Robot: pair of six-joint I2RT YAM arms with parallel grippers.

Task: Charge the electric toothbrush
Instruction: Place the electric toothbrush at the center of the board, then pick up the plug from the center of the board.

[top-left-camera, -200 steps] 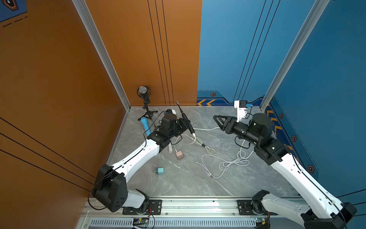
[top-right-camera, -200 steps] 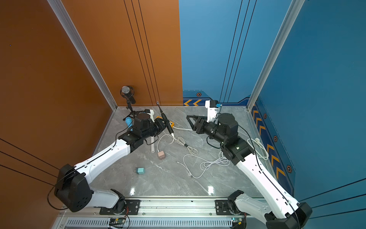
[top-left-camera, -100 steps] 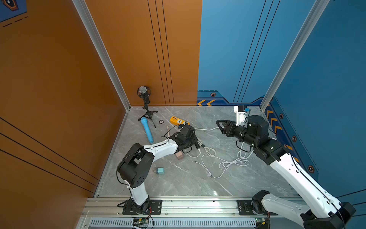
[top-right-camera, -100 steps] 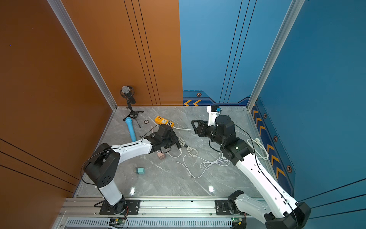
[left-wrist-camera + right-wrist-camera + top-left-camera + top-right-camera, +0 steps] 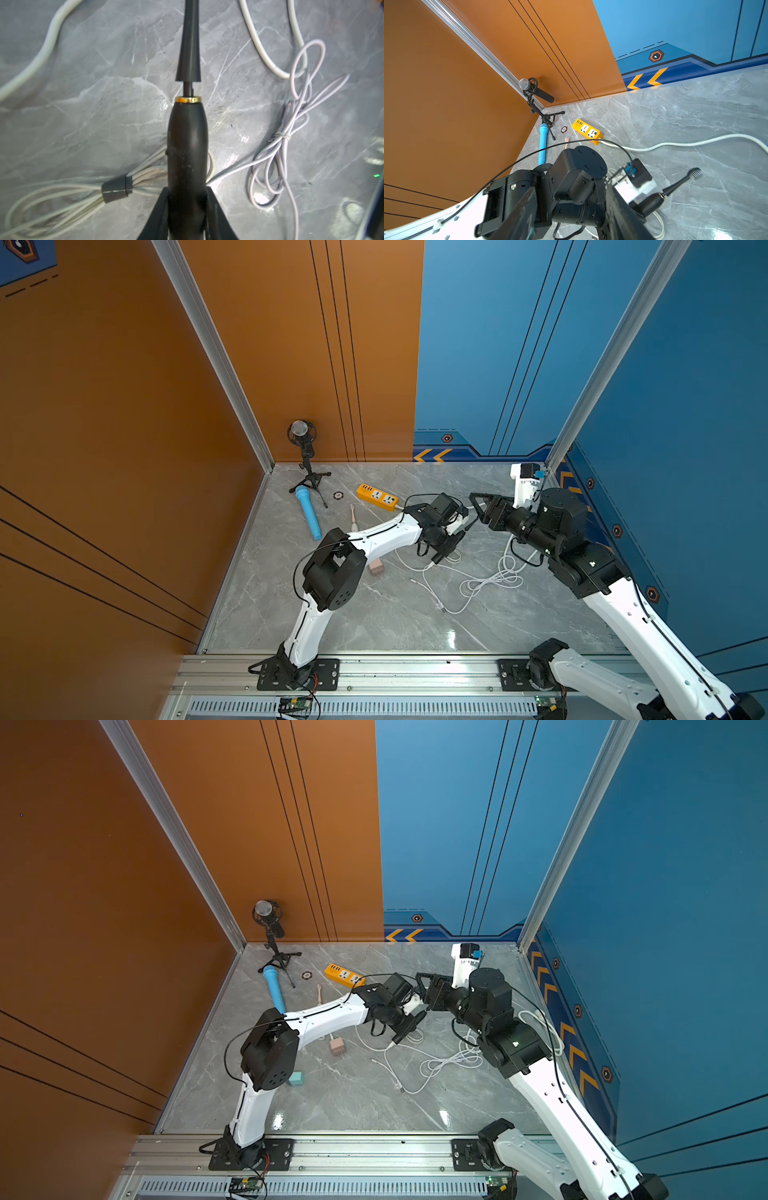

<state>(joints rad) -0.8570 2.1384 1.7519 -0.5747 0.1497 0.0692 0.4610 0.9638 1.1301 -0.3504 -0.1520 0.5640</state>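
Note:
I should keep holding the toothbrush with my left gripper, lower it about 5 cm and move it about 2 cm back toward my base until it lies on the grey tabletop, as its handle (image 5: pixel 187 148) still hangs over the bundled white cable. Only then will it be time to let go.
A black electric toothbrush (image 5: pixel 188 145) with a gold ring is clamped by its handle in my left gripper (image 5: pixel 187 195), low over the grey floor. Its bristled head (image 5: pixel 694 173) points away from the wrist. In both top views the left gripper (image 5: pixel 451 543) sits mid-floor, close to my right gripper (image 5: pixel 478 506). The right gripper (image 5: pixel 571 193) stands open, its jaws beside the left arm's wrist without touching it. A bundled white cable (image 5: pixel 116 188) lies under the handle. A thinner coiled white cable (image 5: pixel 490 583) lies beside it.
An orange power strip (image 5: pixel 376 497) with a thick white cord lies toward the back. Near it are a pink toothbrush (image 5: pixel 353 518), a blue tube (image 5: pixel 308 512), a round chip (image 5: pixel 338 494) and a microphone on a tripod (image 5: pixel 305 456). A pink adapter (image 5: pixel 376 568) and a teal block (image 5: pixel 296 1078) lie nearer.
My left arm has swung right from the back left to the middle of the floor, lowering the toothbrush over the cables. The right gripper has drifted slightly and opened a little wider.

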